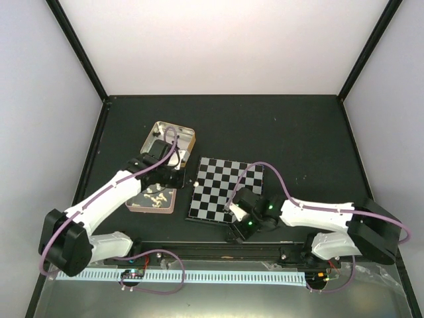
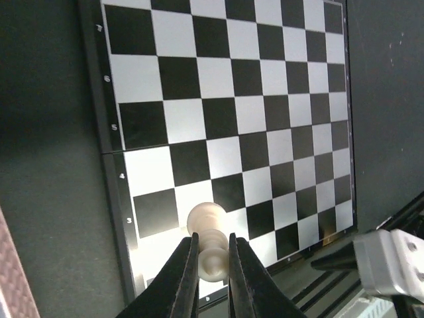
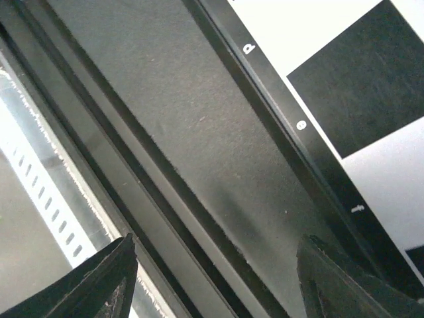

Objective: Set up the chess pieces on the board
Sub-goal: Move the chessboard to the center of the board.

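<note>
The left gripper needs to keep hold of the queen [image 1: 196, 183] until it has moved about 11 cm to the right and about 7 cm down to the near row, as the queen is still too high to let go, well above the board by its numbered edge.
The board [image 1: 225, 191] lies flat in the middle of the dark table, and I see no piece standing on it. My left gripper [image 1: 189, 180] hovers at the board's left edge, shut on a cream-white queen [image 1: 196, 183]. In the left wrist view the queen is held base-down between the black fingers [image 2: 184, 278] of the left gripper [image 2: 213, 255], above the board [image 2: 225, 99] near its row 3. My right gripper [image 1: 233, 216] sits low at the board's near edge. In the right wrist view the right gripper [image 3: 215, 242] is open and empty, over the mat beside the board's rim [image 3: 298, 126].
A shallow tin [image 1: 154, 199] holding several cream-white pieces sits left of the board. An open metal tin [image 1: 171, 139] stands behind it, partly covered by the left arm. A black rail [image 1: 218, 250] and a white slotted strip [image 1: 199, 275] run along the near edge.
</note>
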Robot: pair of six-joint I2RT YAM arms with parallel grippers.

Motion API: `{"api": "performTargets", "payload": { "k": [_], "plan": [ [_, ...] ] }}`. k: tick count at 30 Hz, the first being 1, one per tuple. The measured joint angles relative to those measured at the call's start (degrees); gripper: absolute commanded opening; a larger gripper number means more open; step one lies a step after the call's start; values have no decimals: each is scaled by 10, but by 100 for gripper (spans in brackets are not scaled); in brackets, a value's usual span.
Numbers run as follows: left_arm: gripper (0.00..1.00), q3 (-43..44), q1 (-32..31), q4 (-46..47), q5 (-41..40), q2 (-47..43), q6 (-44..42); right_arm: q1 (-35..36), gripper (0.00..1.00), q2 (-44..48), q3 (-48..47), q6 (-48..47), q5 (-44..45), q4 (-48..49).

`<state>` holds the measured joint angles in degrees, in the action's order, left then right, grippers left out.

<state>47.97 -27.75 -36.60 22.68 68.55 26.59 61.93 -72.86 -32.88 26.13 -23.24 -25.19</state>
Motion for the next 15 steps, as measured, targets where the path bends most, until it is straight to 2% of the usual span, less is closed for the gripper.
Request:
{"api": "performTargets", "payload": {
  "k": [8, 15],
  "plan": [
    [2, 1, -49, 10, -7, 38, 15, 4, 66, -53, -8, 19, 34, 30],
    [2, 41, -104, -8, -45, 93, 32, 3, 64, -83, -27, 30, 83, 69]
  ]
}}
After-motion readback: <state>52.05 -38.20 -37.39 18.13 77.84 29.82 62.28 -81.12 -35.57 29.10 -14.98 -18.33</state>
